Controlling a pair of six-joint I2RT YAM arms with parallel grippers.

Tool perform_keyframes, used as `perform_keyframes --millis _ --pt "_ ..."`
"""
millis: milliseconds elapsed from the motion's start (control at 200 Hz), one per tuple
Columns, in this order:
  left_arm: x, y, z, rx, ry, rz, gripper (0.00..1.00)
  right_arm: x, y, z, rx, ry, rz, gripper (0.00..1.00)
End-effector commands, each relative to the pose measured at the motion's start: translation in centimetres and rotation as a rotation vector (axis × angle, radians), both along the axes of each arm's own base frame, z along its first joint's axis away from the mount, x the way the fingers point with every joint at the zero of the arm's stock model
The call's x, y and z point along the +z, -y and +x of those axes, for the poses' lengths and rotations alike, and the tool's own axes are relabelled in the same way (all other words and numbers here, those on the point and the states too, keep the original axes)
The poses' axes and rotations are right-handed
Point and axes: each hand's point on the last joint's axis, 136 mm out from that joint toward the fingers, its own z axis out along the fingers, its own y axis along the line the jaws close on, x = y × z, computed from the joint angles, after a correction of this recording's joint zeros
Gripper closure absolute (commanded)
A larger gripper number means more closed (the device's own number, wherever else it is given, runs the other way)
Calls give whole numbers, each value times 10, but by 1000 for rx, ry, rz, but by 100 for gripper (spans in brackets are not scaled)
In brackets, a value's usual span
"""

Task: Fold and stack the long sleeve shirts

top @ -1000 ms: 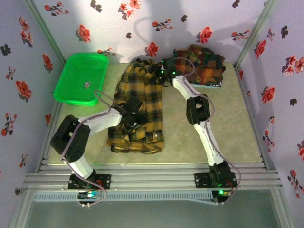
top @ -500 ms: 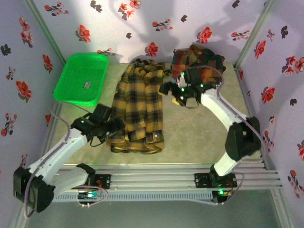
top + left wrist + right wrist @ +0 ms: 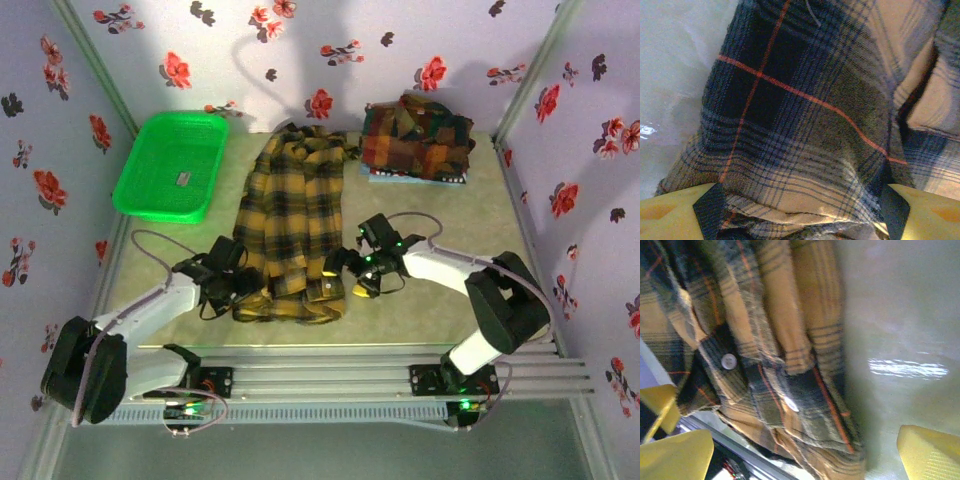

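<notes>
The left gripper grabs the yellow plaid shirt's near corner (image 3: pixel 246 307) (image 3: pixel 795 212) on the basket side next, to fold the shirt's hem toward the collar.
A mustard-yellow and black plaid long sleeve shirt (image 3: pixel 297 225) lies lengthwise in the middle of the table, collar toward the far wall. Other long sleeve shirts, in red, orange and dark green check, sit folded in a stack (image 3: pixel 417 138) at the back right. My left gripper (image 3: pixel 240 285) is at the yellow shirt's near left corner. It stands open, and in the left wrist view the plaid cloth (image 3: pixel 805 125) lies between its fingers (image 3: pixel 710 212). My right gripper (image 3: pixel 345 272) is at the near right corner, open, with the buttoned hem (image 3: pixel 790 390) between its fingers (image 3: pixel 930 455).
A green plastic basket (image 3: pixel 170 165) stands at the back left. Flowered walls close in the table on three sides. The metal rail (image 3: pixel 320 375) with the arm bases runs along the near edge. Bare tabletop (image 3: pixel 440 250) lies to the right of the yellow shirt.
The right arm has swung from the back by the stack down to the shirt's near right corner. The left gripper has gone from the shirt's middle to its near left corner.
</notes>
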Motion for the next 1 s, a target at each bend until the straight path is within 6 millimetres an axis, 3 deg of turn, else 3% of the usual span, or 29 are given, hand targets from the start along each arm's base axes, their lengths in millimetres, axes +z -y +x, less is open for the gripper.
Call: perform_keyframes --millis 0,110,270,430,550,845,930,995 --pt "-5 -9 4 23 20 24 18 -7 -10 1 -24 -19 9 5" --pt "-3 -10 5 35 30 21 17 -16 -11 -7 -18 -50 -27 7" --pt "15 -5 7 43 64 -23 17 -25 -13 -10 -37 -69 -40 9" --pt "31 -23 -8 60 52 39 16 -29 -18 -6 -40 -69 -44 11" --pt "21 -29 -11 27 4 96 16 -32 -20 -6 -33 -76 -51 11" --pt "-9 -18 24 -45 22 105 17 -36 -29 -12 -5 -98 -69 13" --pt "-20 -5 31 -64 32 49 22 -39 -32 -12 -4 -106 -72 18" --pt "-27 3 33 -70 33 11 30 -41 -37 -11 4 -111 -72 27"
